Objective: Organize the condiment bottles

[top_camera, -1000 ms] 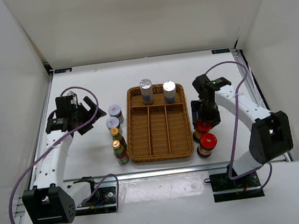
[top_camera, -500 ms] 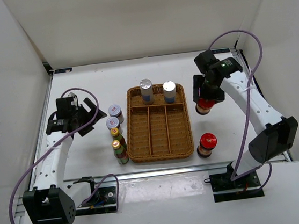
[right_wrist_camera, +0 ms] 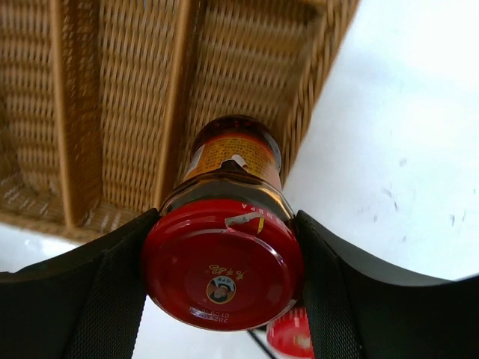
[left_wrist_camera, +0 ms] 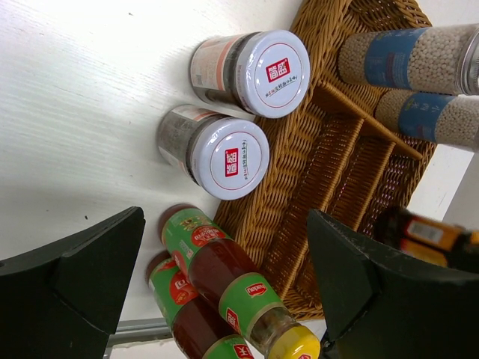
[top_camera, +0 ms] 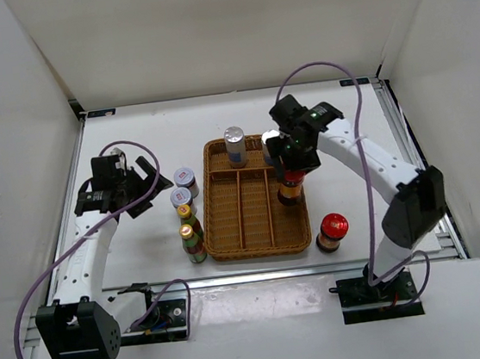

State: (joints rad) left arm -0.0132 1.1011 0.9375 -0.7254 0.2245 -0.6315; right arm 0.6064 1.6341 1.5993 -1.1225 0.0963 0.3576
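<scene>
The dark bottle should stay in my right gripper until I have lowered it about 5 cm and moved it about 3 cm outward to the bottom of the tray's section, because it would drop against the tray's outer side if I opened now.
My right gripper is shut on the wide red cap of a dark bottle, which hangs upright over the right compartment of the wicker tray. A second red-capped bottle stands on the table right of the tray. One silver-capped cylinder stands in the tray's back section; another is partly hidden behind my right gripper. Two grey-lidded jars and two green yellow-capped bottles stand left of the tray. My left gripper hovers open beside them, holding nothing.
The tray has three long front compartments and one back section. White walls enclose the table on three sides. The right arm reaches across above the tray's right side.
My right gripper lifted the red-capped bottle from beside the tray's right side, swung it back and then left, and now holds it over the tray. The left arm stayed still.
</scene>
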